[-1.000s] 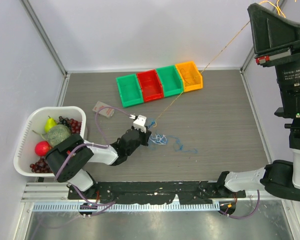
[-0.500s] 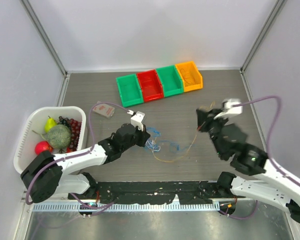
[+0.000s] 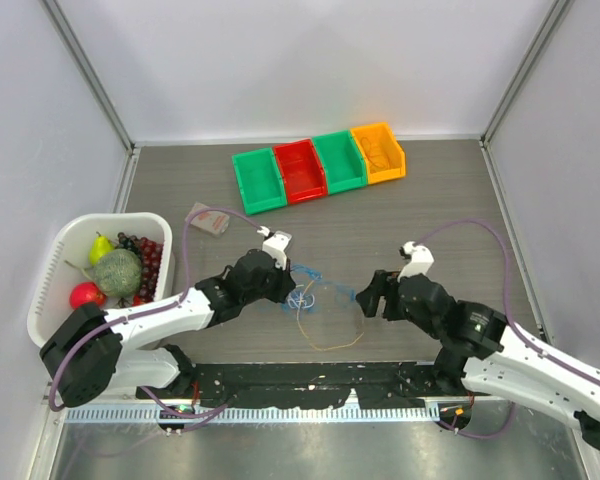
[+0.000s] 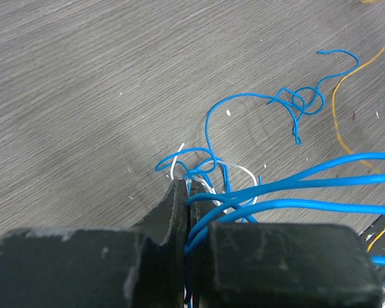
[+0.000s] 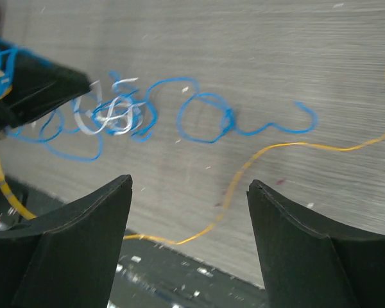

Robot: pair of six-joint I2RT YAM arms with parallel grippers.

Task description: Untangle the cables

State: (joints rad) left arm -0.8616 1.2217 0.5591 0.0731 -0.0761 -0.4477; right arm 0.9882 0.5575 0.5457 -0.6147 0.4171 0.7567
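The right gripper grabs the blue cable next by a loose part clear of the whitish knot, to draw the blue cable from the tangle.
The cables lie tangled at mid-table. A blue cable and a whitish one knot together beside my left gripper. An orange-yellow cable makes a loose loop toward the front edge. In the left wrist view my left gripper is shut on strands of the blue cable, which run off to the right. My right gripper hovers low just right of the tangle. Its fingers stand open and hold nothing, with the orange-yellow cable and blue loops below them.
Several small bins stand in a row at the back: green, red, green and orange. A white basket of fruit sits at the left, with a small packet near it. A black rail runs along the front edge.
My right arm came down from high on the right to table level and its gripper opened. The orange-yellow cable, taut before, now lies slack in a loop. My left gripper kept its grip.
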